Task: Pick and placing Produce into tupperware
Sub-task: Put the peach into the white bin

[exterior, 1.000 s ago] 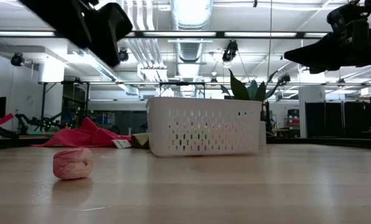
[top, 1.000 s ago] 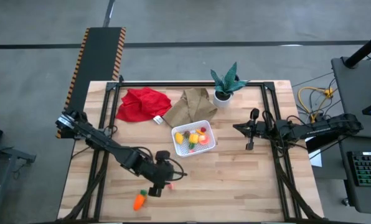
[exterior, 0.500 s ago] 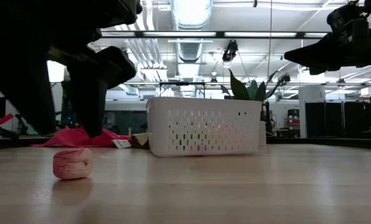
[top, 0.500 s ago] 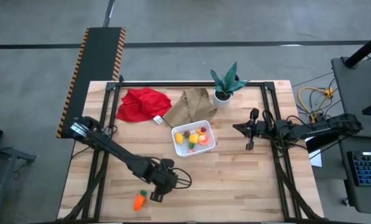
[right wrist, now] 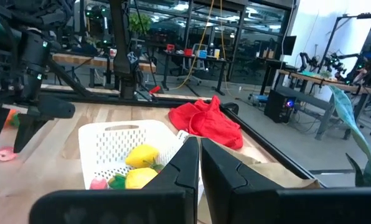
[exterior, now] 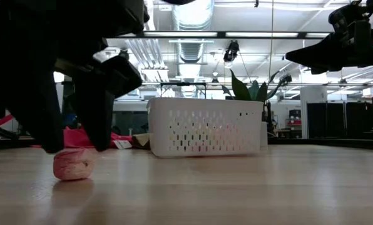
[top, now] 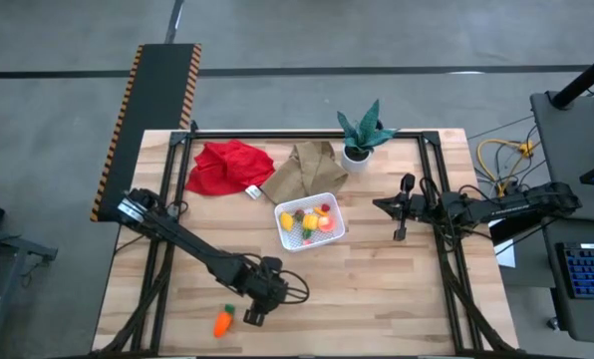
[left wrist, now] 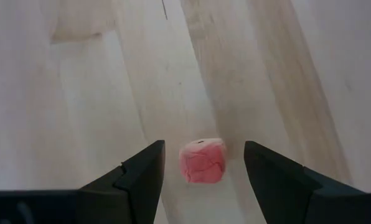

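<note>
My left gripper grabs the pink berry by its pink sides next. Then the berry goes in the white perforated tupperware point(top: 310, 221).
A small pink berry point(left wrist: 201, 160) lies on the bare wood near the table's front edge, also in the low view point(exterior: 73, 164). My left gripper point(left wrist: 204, 149) points steeply down over it, open, with one finger point(exterior: 49, 125) on either side of the berry and a gap at each side. An orange carrot point(top: 223, 321) lies just left of that gripper. The white perforated tupperware point(top: 310, 221) stands mid-table with yellow, orange and red produce inside point(right wrist: 139, 155). My right gripper point(right wrist: 197, 146) waits shut, held level above the table's right side point(top: 380, 205).
A red cloth point(top: 229, 165) and a brown cloth point(top: 309, 170) lie behind the tupperware. A potted plant point(top: 362, 135) stands at the far edge. Bare wood stretches along the table's near right.
My left gripper has come down toward the table and a little toward the near edge. It now stands low around the pink berry, still open. The berry has stayed where it was.
</note>
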Motion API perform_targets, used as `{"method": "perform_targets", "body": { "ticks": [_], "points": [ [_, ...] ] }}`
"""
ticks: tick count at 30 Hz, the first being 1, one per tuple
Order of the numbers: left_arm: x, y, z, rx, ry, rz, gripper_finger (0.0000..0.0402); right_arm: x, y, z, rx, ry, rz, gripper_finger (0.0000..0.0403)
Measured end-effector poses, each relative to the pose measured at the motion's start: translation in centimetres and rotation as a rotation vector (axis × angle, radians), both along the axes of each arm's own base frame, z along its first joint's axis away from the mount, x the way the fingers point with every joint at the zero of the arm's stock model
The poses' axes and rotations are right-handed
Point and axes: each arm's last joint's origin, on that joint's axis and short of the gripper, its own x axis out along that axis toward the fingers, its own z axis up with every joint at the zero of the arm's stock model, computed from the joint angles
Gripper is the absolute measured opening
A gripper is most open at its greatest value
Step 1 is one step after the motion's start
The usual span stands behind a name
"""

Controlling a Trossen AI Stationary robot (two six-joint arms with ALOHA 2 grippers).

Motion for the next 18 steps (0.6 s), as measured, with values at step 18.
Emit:
{"method": "perform_targets", "body": {
  "ticks": [18],
  "points": [
    [0.24, -0.15, -0.52, -0.024, 0.003, 0.023, 0.0205, 0.00, 0.00, 0.00, -0.011, 0.002, 0.000, 0.0009]
  ]
}}
